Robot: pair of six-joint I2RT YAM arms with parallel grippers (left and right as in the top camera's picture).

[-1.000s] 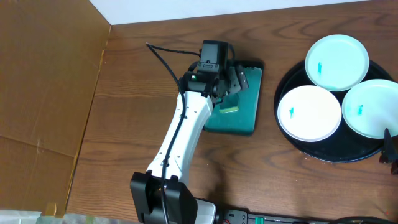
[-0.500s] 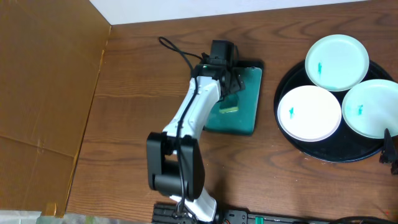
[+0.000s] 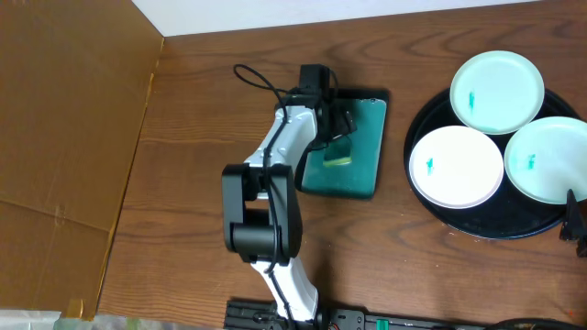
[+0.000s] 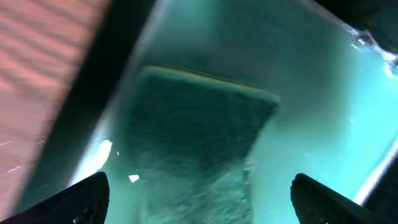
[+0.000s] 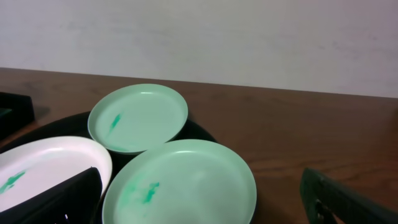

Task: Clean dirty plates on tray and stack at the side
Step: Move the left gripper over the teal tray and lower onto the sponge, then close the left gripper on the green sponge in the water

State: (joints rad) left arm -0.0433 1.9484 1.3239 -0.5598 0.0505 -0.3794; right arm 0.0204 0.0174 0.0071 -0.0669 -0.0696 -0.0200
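My left gripper should lower about 3 cm and move back about 1 cm toward my base before it closes on the sponge [image 3: 337, 159], since much of the sponge still shows past the fingers in the overhead view.
Three plates [image 3: 497, 92] [image 3: 456, 166] [image 3: 548, 159], each with a small teal smudge, lie on the black tray [image 3: 495, 225] at the right. My left gripper [image 3: 334, 121] is over the teal dish [image 3: 359, 174], open, with its jaws above a green sponge [image 3: 337, 159]. In the left wrist view the sponge [image 4: 199, 124] fills the space ahead of the gripper [image 4: 205, 202]. My right gripper [image 3: 576, 225] is open and empty at the tray's right edge. In the right wrist view it [image 5: 208, 205] hovers over the nearest plate [image 5: 180, 183], with another plate [image 5: 138, 117] behind.
A brown cardboard panel [image 3: 64, 137] covers the left side of the table. A white wall [image 5: 199, 37] stands behind the table. The left arm's black cable [image 3: 257, 78] loops over the wood beside the teal dish.
My left arm has folded in and come down over the teal dish, its gripper staying above the sponge. The plates, tray and right gripper have not moved.
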